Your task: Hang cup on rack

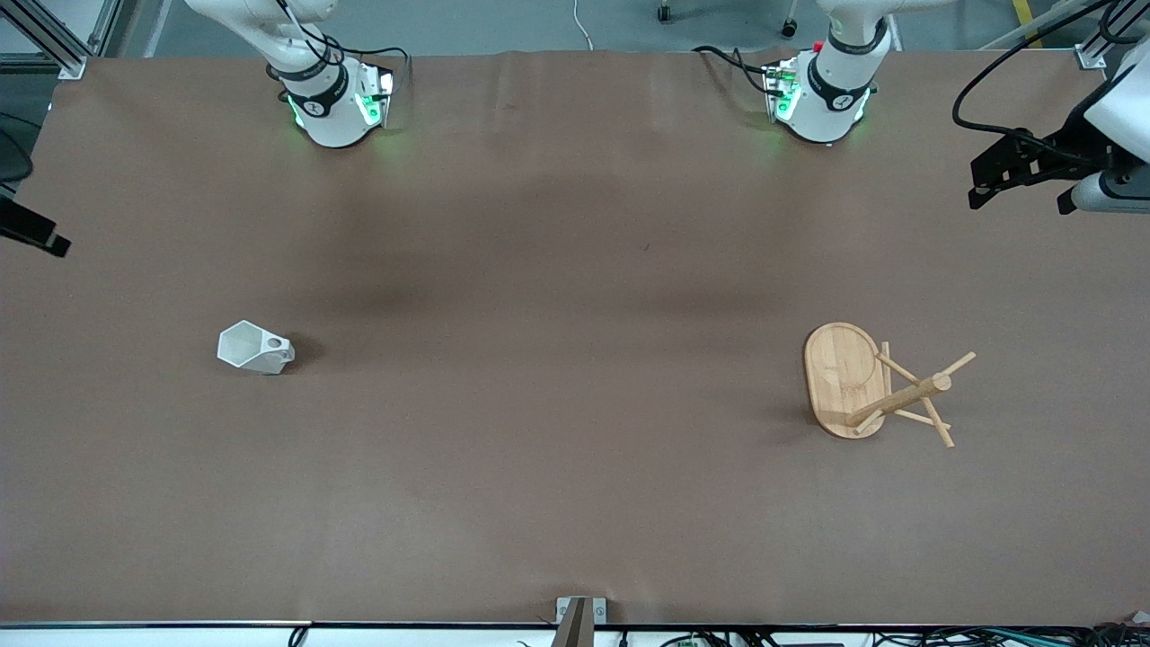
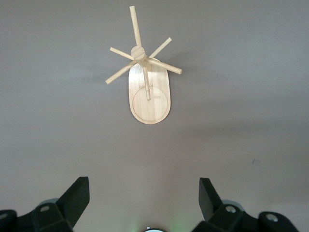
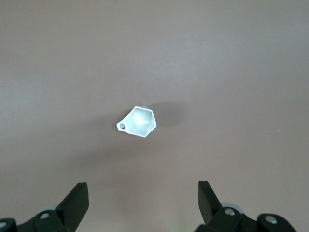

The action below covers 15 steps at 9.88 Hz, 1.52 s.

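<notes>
My right gripper should grab the white cup by its rim next. The cup's handle with the hole then stays free to hang on the rack [image 1: 876, 385].
The white faceted cup [image 1: 255, 348] stands mouth up on the brown table toward the right arm's end, its handle pointing toward the table's middle. It also shows in the right wrist view [image 3: 138, 122]. The bamboo rack [image 1: 876, 385] stands upright on its oval base toward the left arm's end and shows in the left wrist view [image 2: 147, 82]. My left gripper [image 2: 144, 189] is open and empty, high over the table near the rack's end [image 1: 1022, 184]. My right gripper [image 3: 143, 191] is open and empty, high over the cup's end, only partly in the front view [image 1: 38, 234].
The two arm bases [image 1: 337, 99] [image 1: 822, 94] stand along the table edge farthest from the front camera. A small metal bracket [image 1: 579, 615] sits at the nearest edge. The brown table cover [image 1: 557, 359] lies bare between cup and rack.
</notes>
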Each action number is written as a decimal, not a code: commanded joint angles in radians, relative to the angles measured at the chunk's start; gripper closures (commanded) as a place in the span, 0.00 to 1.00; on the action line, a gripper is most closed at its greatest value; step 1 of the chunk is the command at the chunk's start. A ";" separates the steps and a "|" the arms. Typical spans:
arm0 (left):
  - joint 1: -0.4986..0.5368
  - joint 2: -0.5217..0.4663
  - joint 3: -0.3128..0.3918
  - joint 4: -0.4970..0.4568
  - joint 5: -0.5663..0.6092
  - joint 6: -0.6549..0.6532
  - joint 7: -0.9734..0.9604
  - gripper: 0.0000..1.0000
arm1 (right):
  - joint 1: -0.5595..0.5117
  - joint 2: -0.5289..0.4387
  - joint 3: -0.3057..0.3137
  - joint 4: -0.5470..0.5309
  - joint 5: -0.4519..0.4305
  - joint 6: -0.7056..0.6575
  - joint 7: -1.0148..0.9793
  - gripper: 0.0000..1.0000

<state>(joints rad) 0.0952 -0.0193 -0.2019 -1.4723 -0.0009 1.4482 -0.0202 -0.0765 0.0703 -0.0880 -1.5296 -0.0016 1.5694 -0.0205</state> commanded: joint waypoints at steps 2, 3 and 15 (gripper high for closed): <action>-0.005 0.016 -0.002 -0.011 -0.016 0.003 0.020 0.00 | 0.011 0.040 -0.009 -0.310 0.005 0.377 -0.156 0.00; -0.008 0.018 -0.005 -0.011 -0.030 0.003 0.017 0.00 | 0.003 0.049 -0.009 -0.390 0.005 0.488 -0.224 0.00; 0.004 0.041 -0.005 -0.017 -0.036 0.033 0.057 0.00 | -0.005 0.243 -0.002 -0.685 0.006 1.021 -0.297 0.60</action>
<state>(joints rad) 0.0937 -0.0052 -0.2050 -1.4726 -0.0252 1.4579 0.0199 -0.0775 0.3174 -0.0927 -2.1984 -0.0014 2.5805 -0.3041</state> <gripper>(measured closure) 0.000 0.511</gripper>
